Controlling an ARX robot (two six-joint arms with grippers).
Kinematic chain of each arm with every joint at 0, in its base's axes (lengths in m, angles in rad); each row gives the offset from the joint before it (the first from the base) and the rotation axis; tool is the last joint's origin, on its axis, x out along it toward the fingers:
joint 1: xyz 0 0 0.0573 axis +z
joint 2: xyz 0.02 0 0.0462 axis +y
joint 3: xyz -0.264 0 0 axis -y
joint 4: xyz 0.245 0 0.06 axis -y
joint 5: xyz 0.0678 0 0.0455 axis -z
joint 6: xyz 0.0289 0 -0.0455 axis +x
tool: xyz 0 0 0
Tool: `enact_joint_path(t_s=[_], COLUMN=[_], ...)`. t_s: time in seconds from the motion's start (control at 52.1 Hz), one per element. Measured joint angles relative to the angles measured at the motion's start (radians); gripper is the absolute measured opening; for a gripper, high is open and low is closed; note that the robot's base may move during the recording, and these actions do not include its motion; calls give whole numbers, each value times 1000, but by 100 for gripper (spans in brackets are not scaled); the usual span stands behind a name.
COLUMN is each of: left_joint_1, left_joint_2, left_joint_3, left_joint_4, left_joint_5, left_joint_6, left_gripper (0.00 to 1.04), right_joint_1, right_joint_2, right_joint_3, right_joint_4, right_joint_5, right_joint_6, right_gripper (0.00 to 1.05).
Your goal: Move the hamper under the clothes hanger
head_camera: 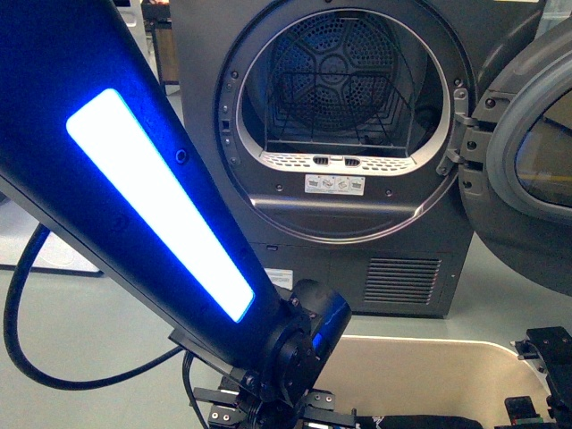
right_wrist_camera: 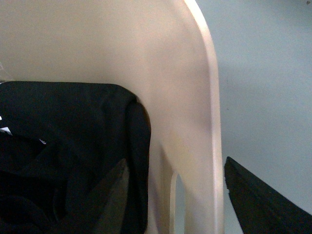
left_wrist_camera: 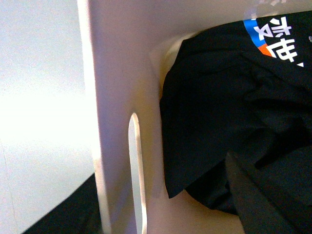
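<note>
My left gripper picks up the hamper by its thin side at the handle slot (left_wrist_camera: 134,170) next, since the hamper is far wider than the open fingers.
The beige hamper (head_camera: 420,350) stands on the floor in front of the dryer, with a black garment with white print (left_wrist_camera: 219,112) lying in it. In the left wrist view my left gripper (left_wrist_camera: 161,214) is open and straddles the hamper wall (left_wrist_camera: 117,97) at its handle slot (left_wrist_camera: 134,170), one finger outside and one finger (left_wrist_camera: 253,200) over the clothes. My right gripper (right_wrist_camera: 187,209) is open and straddles the opposite hamper wall (right_wrist_camera: 185,97) near its slot (right_wrist_camera: 176,204), its outer finger (right_wrist_camera: 258,204) over the floor. The clothes hanger is out of view.
A grey front-loading dryer (head_camera: 340,116) faces me close behind the hamper, with its door (head_camera: 536,152) swung open to the right. My left arm (head_camera: 143,188), with its lit blue panel, fills the left of the front view. A black cable (head_camera: 18,295) loops over the pale floor.
</note>
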Motion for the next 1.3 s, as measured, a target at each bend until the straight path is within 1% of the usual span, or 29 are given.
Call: enact_joint_path(t_s=[0.038, 0.096, 0.115, 0.153, 0.249, 0.288, 0.307, 0.384, 0.441, 0.691, 1.074, 1.305], left_joint_1=[0, 0, 0, 0, 1, 1, 1, 2, 3, 3, 8, 19], left_joint_2=[1, 3, 3, 4, 6, 6, 6, 6, 6, 6, -77, -108], left_joint_3=[2, 2, 2, 3, 4, 4, 4, 4, 4, 4, -13, -34], left_joint_4=[-2, -4, -5, -5, -8, -9, -9, -9, -9, 0, 5, 12], left_joint_5=[-3, -13, -14, -17, -27, -31, -33, -38, -39, -36, -23, -26], left_joint_6=[0, 2, 2, 2, 3, 3, 3, 3, 1, 1, 17, 45], left_gripper=[57, 48, 46, 43, 25, 20, 18, 10, 4, 4, 4, 4], right_joint_1=[0, 0, 0, 0, 0, 0, 0, 0, 0, -10, -22, -17], right_joint_2=[1, 2, 4, 4, 5, 5, 5, 5, 5, -24, -211, -216], right_joint_3=[0, 1, 2, 2, 2, 2, 2, 2, 2, -19, -54, -89], right_joint_4=[-2, -2, -2, -3, -3, -3, -3, -2, -2, -11, -58, -45], right_joint_5=[1, 2, 2, 2, 5, 5, 6, 2, 0, -4, -10, -25], right_joint_6=[0, 0, 0, 0, 1, 1, 2, 7, 12, 23, 0, 9], right_gripper=[53, 46, 42, 38, 21, 17, 14, 6, 2, 3, 3, 3])
